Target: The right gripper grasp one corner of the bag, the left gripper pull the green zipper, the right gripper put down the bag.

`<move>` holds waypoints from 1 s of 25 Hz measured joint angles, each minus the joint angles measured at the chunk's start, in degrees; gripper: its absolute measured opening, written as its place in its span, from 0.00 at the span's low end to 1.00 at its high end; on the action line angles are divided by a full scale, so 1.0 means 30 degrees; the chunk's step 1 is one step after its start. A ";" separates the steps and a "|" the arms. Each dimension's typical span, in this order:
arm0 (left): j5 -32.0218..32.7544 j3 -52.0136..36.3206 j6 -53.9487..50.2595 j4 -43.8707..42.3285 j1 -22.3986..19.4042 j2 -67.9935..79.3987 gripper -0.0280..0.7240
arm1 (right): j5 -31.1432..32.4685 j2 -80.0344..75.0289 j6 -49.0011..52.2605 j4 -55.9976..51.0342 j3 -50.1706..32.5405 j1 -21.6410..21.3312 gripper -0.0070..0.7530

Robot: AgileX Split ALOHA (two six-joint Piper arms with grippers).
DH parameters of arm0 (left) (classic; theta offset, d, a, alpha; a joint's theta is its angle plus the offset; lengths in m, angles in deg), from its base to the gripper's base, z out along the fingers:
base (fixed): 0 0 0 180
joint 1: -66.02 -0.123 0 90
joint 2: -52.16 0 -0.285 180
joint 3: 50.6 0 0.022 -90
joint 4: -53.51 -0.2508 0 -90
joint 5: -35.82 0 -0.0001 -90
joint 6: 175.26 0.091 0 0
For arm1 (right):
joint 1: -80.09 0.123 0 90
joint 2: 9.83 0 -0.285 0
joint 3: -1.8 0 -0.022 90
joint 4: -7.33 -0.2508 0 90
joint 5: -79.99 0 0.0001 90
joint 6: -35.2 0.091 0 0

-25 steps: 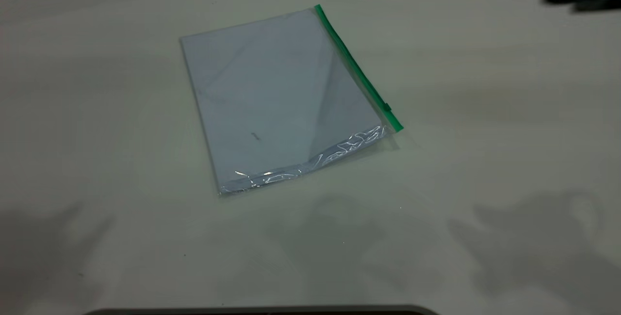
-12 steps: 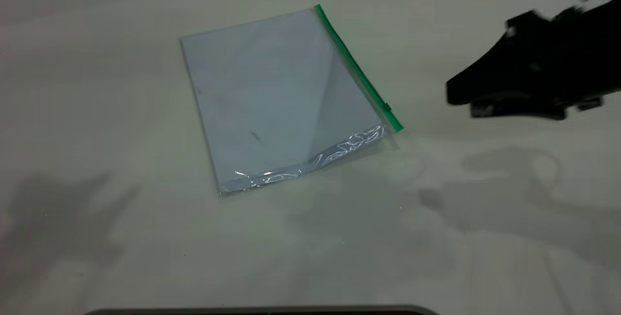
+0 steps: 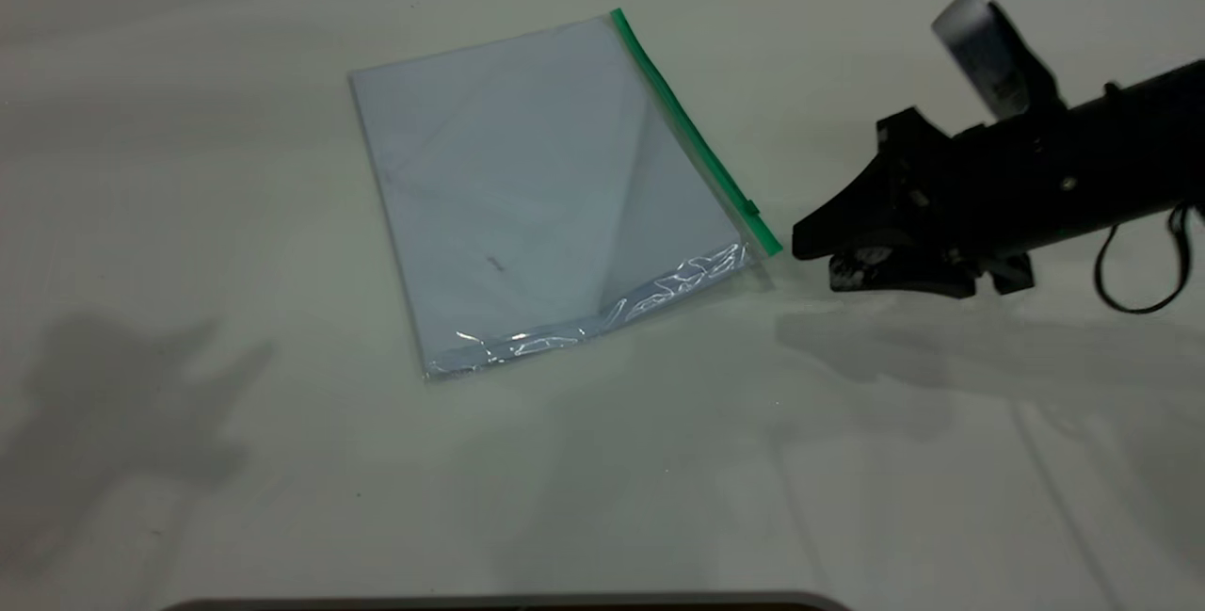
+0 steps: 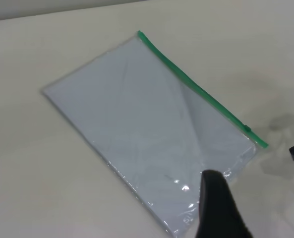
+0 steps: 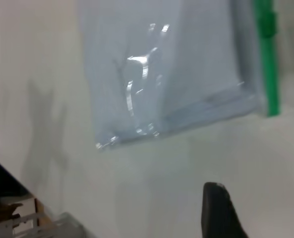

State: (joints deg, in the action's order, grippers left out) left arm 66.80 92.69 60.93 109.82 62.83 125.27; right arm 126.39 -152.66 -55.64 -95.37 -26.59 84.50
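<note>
My right gripper grips the bag by the corner at the green zipper's end (image 3: 767, 248) next, since the bag lies flat and slack (image 3: 542, 193) on the tabletop.
The bag (image 3: 527, 187) lies flat on the table, a clear pouch with a white-bluish sheet inside. The green zipper (image 3: 692, 136) runs along its right edge, with the slider tab (image 3: 751, 207) near the front end. My right gripper (image 3: 814, 263) is open and empty, low over the table just right of the bag's front green corner (image 3: 770, 247), not touching it. The right wrist view shows that corner and the zipper (image 5: 264, 54) ahead of the right gripper (image 5: 258, 208). My left gripper (image 4: 258, 213) is open, off to the bag (image 4: 137, 124)'s front left, and is outside the exterior view.
The pale table (image 3: 602, 479) carries nothing but the bag. Arm shadows fall at the front left and under the right arm. The right arm's cable loop (image 3: 1144, 263) hangs at the far right. A dark edge runs along the table's front.
The right arm has swung in from the far right corner, down and left, to just beside the bag's front green corner. The bag has not moved.
</note>
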 joint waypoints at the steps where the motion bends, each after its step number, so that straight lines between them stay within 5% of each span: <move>1: -0.0084 0.0000 0.0000 0.0016 0.0000 0.0000 0.66 | 0.0000 -0.0326 0.0153 0.0000 0.0385 0.0105 0.58; 10: -0.0270 0.0033 0.0000 0.0058 0.0000 0.0000 0.66 | -0.1846 -0.1931 0.2220 0.0001 0.3573 0.2380 0.58; 25: -0.0311 0.0033 0.0021 0.0073 0.0000 0.0000 0.66 | -0.3166 -0.2000 0.4139 0.0001 0.5014 0.3301 0.50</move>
State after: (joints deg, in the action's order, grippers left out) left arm 65.87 92.79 60.99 110.04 62.83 125.27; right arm 116.90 -158.66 -43.23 -95.37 -11.54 94.40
